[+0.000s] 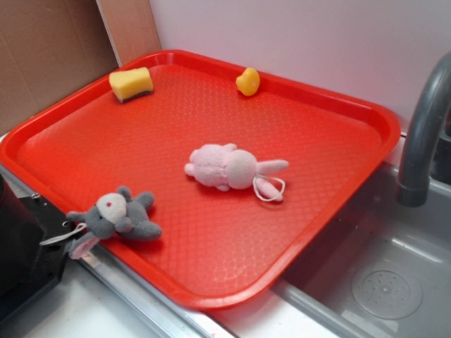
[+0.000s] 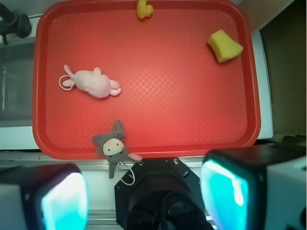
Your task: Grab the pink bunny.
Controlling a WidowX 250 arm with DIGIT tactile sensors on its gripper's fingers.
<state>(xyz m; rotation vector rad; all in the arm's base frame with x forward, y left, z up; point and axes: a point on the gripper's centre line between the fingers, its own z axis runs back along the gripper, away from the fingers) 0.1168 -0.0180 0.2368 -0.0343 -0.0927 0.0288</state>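
Note:
My gripper grabs the pink bunny by its round head (image 1: 242, 169) next, to lift it from the red tray.
The pink bunny (image 1: 229, 167) lies on its side near the middle of the red tray (image 1: 84, 141), ears and white string loop pointing right. In the wrist view the bunny (image 2: 93, 82) lies at the tray's left part. My gripper (image 2: 144, 196) is open and empty, high above the robot base, short of the tray's near edge. Its cyan-lit fingers (image 2: 64, 201) frame the bottom of the wrist view. The gripper is not visible in the exterior view.
A grey plush animal with a white face (image 1: 116, 215) lies over the tray's near edge. A yellow sponge (image 1: 131, 83) and a yellow duck (image 1: 247, 81) sit at the tray's far side. A sink with a grey faucet (image 1: 423, 134) is at the right.

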